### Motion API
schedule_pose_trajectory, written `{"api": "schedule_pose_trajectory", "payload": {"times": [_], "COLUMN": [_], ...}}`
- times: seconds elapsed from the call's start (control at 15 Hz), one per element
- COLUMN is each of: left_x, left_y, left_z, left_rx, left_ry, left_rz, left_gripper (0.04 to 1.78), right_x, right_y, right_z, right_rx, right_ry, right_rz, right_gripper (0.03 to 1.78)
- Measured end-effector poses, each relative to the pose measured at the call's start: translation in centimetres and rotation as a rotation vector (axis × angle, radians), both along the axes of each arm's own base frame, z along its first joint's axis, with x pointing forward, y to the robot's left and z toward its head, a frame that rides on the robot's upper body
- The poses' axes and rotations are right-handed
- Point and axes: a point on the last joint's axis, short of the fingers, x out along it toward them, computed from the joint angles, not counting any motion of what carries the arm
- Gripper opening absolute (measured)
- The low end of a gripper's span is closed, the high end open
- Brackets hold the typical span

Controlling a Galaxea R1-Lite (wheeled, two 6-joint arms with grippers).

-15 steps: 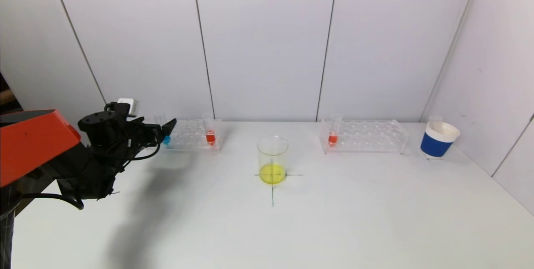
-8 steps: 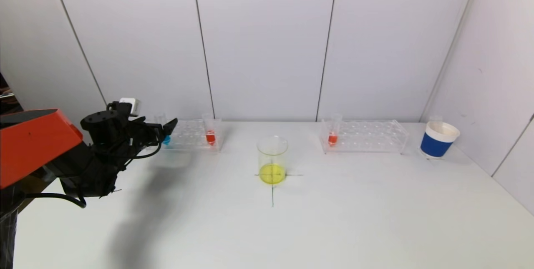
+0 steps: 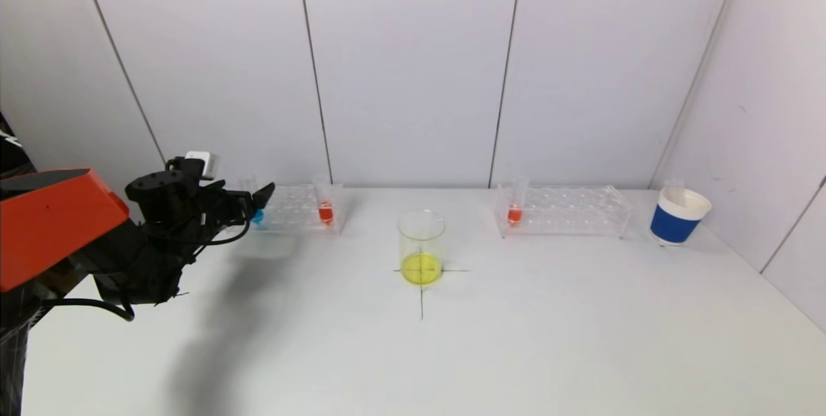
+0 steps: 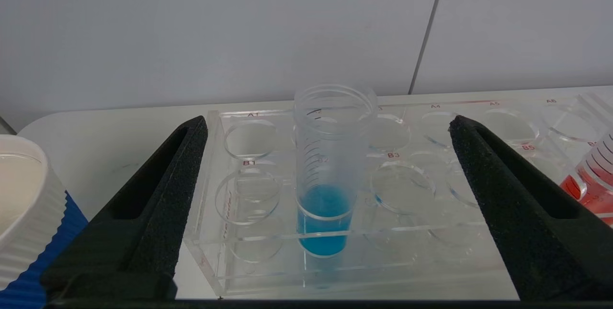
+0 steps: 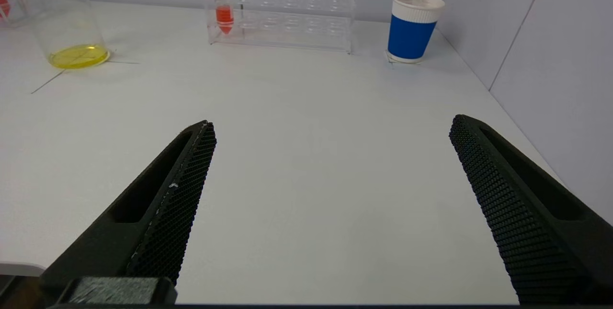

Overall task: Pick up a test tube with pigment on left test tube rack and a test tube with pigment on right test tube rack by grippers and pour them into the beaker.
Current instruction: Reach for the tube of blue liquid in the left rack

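My left gripper grabs the blue tube by its upper section below the tube's opening (image 3: 248,185) next, since the clear rack (image 3: 298,215) surrounds the tube's lower end.
The left rack (image 3: 297,208) holds a tube with blue pigment (image 3: 257,215) and a tube with red pigment (image 3: 326,211). My left gripper (image 3: 255,200) is open just before the rack. In the left wrist view the blue tube (image 4: 325,189) stands upright in the rack (image 4: 239,256), in line between the two fingers (image 4: 163,194) but beyond their tips, untouched. The right rack (image 3: 568,209) holds one red tube (image 3: 515,213). The beaker (image 3: 421,245) with yellow liquid stands at the centre. My right gripper (image 5: 333,127) is open and empty over bare table, out of the head view.
A blue and white paper cup (image 3: 677,217) stands right of the right rack, near the side wall. Another such cup (image 4: 24,203) stands close beside the left gripper in the left wrist view. A cross is drawn on the table (image 3: 423,364) under the beaker.
My left arm has crept slightly forward toward the left rack. Nothing else has moved.
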Motion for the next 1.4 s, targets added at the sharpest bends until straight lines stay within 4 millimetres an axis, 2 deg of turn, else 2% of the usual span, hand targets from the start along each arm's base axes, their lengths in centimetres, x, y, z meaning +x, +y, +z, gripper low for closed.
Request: {"api": "schedule_pose_trajectory", "payload": {"times": [0.6, 0.73, 0.93, 1.0, 1.2, 1.27, 1.4], "left_x": [0.13, 0.13, 0.14, 0.14, 0.20, 0.20, 0.21], "left_y": [0.01, 0.01, 0.01, 0.01, 0.03, 0.03, 0.05], "left_z": [-0.19, -0.20, -0.20, -0.20, -0.12, -0.12, -0.11], "left_rx": [-0.001, -0.001, -0.002, -0.002, -0.002, -0.002, -0.002], "left_ry": [0.002, 0.002, 0.002, 0.002, -0.002, -0.001, -0.002], "left_rz": [0.000, 0.000, 0.000, 0.000, 0.001, 0.000, 0.001], "left_gripper": [1.76, 1.69, 1.39, 1.24, 0.65, 0.51, 0.42], "right_x": [0.00, 0.00, 0.00, 0.00, 0.00, 0.00, 0.00], "right_y": [0.00, 0.00, 0.00, 0.00, 0.00, 0.00, 0.00], "right_z": [0.00, 0.00, 0.00, 0.00, 0.00, 0.00, 0.00], "right_rx": [0.000, 0.000, 0.000, 0.000, 0.000, 0.000, 0.000], "right_ry": [0.000, 0.000, 0.000, 0.000, 0.000, 0.000, 0.000], "right_rz": [0.000, 0.000, 0.000, 0.000, 0.000, 0.000, 0.000], "right_gripper": [1.77, 1.77, 1.77, 1.77, 1.77, 1.77, 1.77]}}
